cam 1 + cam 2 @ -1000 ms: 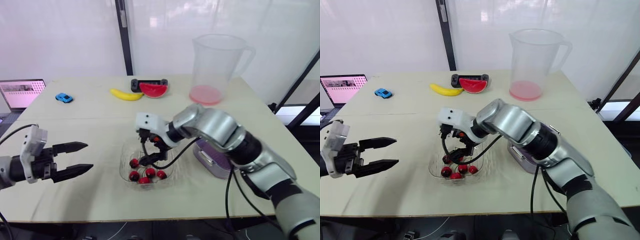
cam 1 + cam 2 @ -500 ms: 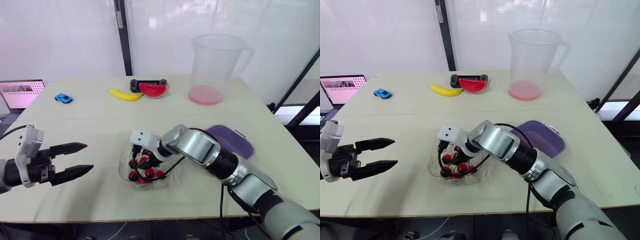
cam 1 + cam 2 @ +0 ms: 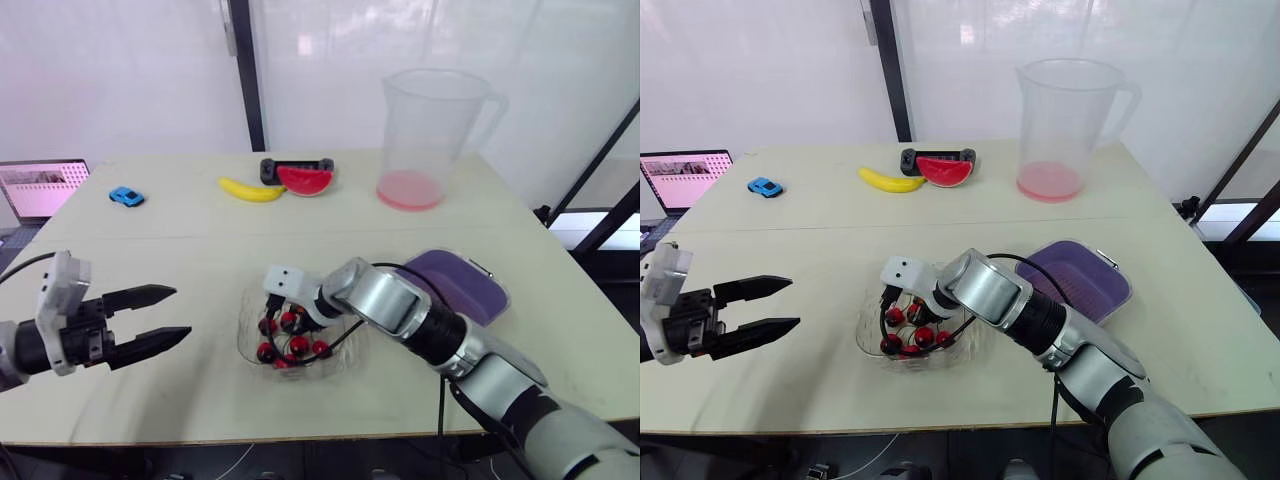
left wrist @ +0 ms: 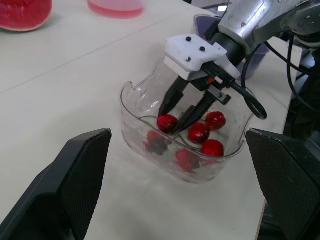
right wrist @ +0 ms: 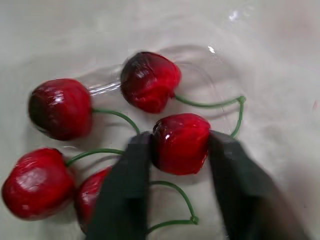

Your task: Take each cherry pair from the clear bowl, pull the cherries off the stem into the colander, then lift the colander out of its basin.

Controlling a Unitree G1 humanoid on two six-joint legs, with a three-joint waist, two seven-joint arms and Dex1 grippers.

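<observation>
My left gripper is to grab the green stem by its middle (image 4: 186, 143), so both cherries stay free to pull off.
The clear bowl (image 3: 246, 332) sits on the table's near middle with several red cherries (image 3: 300, 346) on green stems inside. My right gripper (image 3: 289, 320) reaches down into it. In the right wrist view its two black fingers (image 5: 125, 190) press on either side of one cherry (image 5: 181, 141), shut on it; its stem curves off to a neighbouring cherry (image 5: 149, 80). The purple colander (image 3: 462, 284) lies in its basin to the right of the bowl, behind my right forearm. My left gripper (image 3: 181, 313) hovers open to the left of the bowl, well apart from it.
At the back right stands a tall clear jug (image 3: 432, 130) with a pink base. A banana (image 3: 252, 189), a watermelon slice (image 3: 305, 179) and a black controller (image 3: 296, 164) lie at the back middle. A blue toy car (image 3: 127, 196) and a laptop (image 3: 42, 187) are far left.
My right gripper dropped into the bowl and its fingers closed in on a cherry. The arm's lowering uncovered the colander. The left gripper stayed put.
</observation>
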